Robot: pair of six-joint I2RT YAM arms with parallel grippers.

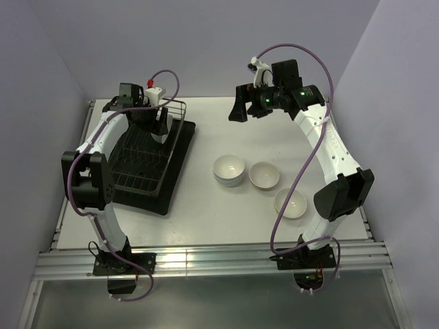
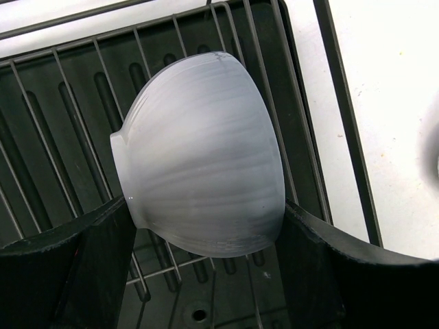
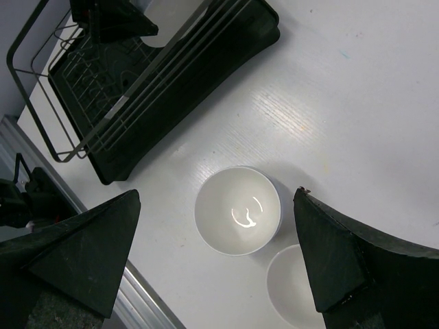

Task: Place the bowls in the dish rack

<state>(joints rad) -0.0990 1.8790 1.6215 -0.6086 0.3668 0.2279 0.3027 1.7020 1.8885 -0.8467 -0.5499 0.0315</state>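
Dish rack wires lie just below the tipped bowl, so the bowl would end on the dish rack's wire bottom. It is now time for my left gripper to open.
My left gripper [image 2: 206, 233] is shut on a white bowl [image 2: 202, 157]. The bowl is tipped on its side, a finger pressing each flank, just above the wire floor of the dish rack [image 2: 68, 137]. From above, that gripper [image 1: 147, 116] hangs over the far end of the dish rack [image 1: 140, 164]. A bowl stack [image 1: 229, 169] and two single bowls [image 1: 264, 175] [image 1: 291, 203] rest on the table. High over them my right gripper [image 1: 238, 111] is open and holds nothing. Its wrist view looks down between the fingers on one bowl [image 3: 238, 210], with another bowl [image 3: 302, 288] beside it.
The rack stands on a black tray [image 1: 180, 161] at the table's left. In the right wrist view the rack [image 3: 137, 82] and the left gripper [image 3: 113, 17] appear at top left. A metal rail [image 1: 206, 260] runs along the near edge. Walls close in on three sides.
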